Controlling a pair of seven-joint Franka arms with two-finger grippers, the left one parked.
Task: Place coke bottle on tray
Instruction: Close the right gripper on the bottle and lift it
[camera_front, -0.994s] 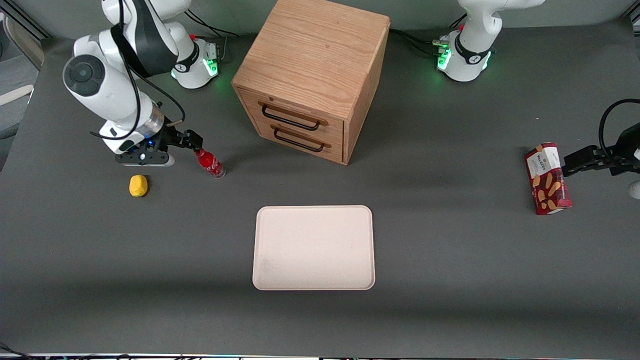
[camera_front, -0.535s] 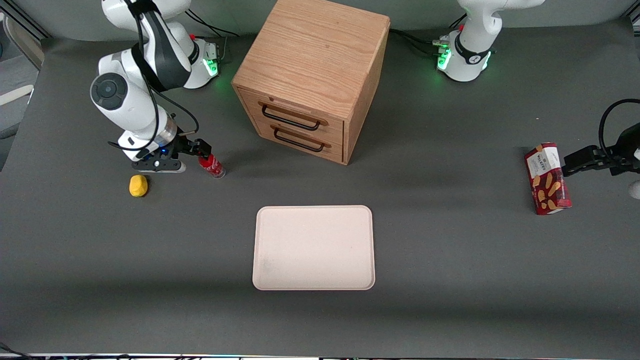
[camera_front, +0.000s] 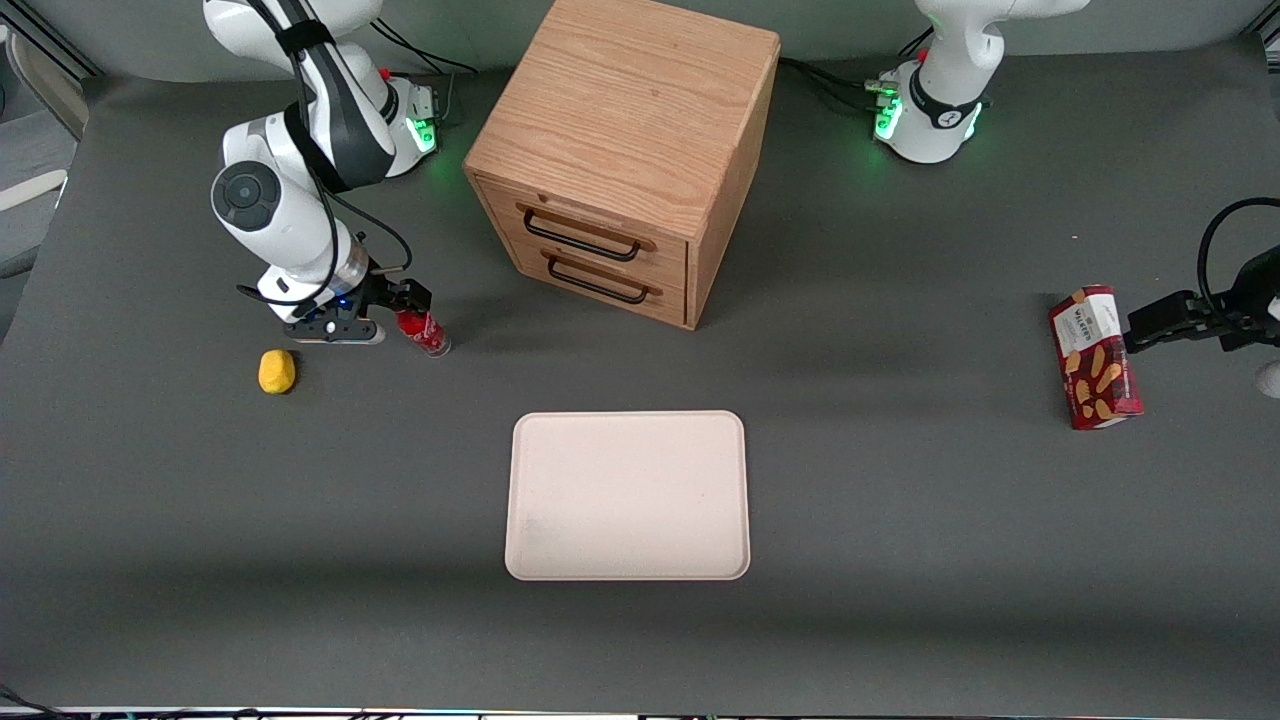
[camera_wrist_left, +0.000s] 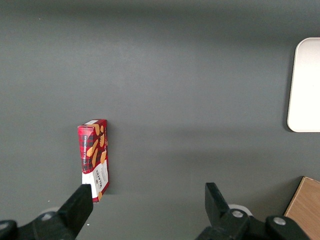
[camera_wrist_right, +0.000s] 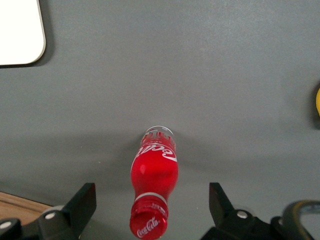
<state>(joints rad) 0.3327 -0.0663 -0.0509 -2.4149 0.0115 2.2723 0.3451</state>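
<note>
My right gripper should grab the coke bottle by its red cap end (camera_wrist_right: 149, 216) next. Then it can put the bottle on the tray (camera_wrist_right: 19, 30).
The coke bottle (camera_front: 428, 334) stands upright on the dark table, small and red with a red cap, white script and a clear base (camera_wrist_right: 154, 194). My right gripper (camera_front: 404, 302) hovers just above its cap, open, with one finger on each side of the bottle and a wide gap to both (camera_wrist_right: 151, 207). Nothing is held. The pale cream-pink tray (camera_front: 628, 495) lies flat nearer the front camera, toward the table's middle; one rounded corner of the tray (camera_wrist_right: 20, 35) shows in the right wrist view.
A wooden two-drawer cabinet (camera_front: 625, 150) stands close beside the bottle, toward the table's middle. A yellow lemon-like object (camera_front: 277, 371) lies near the gripper, nearer the front camera. A red snack box (camera_front: 1095, 357) lies toward the parked arm's end.
The right arm has swung over the bottle and come lower, so the open gripper now straddles the cap. The bottle has stayed where it was.
</note>
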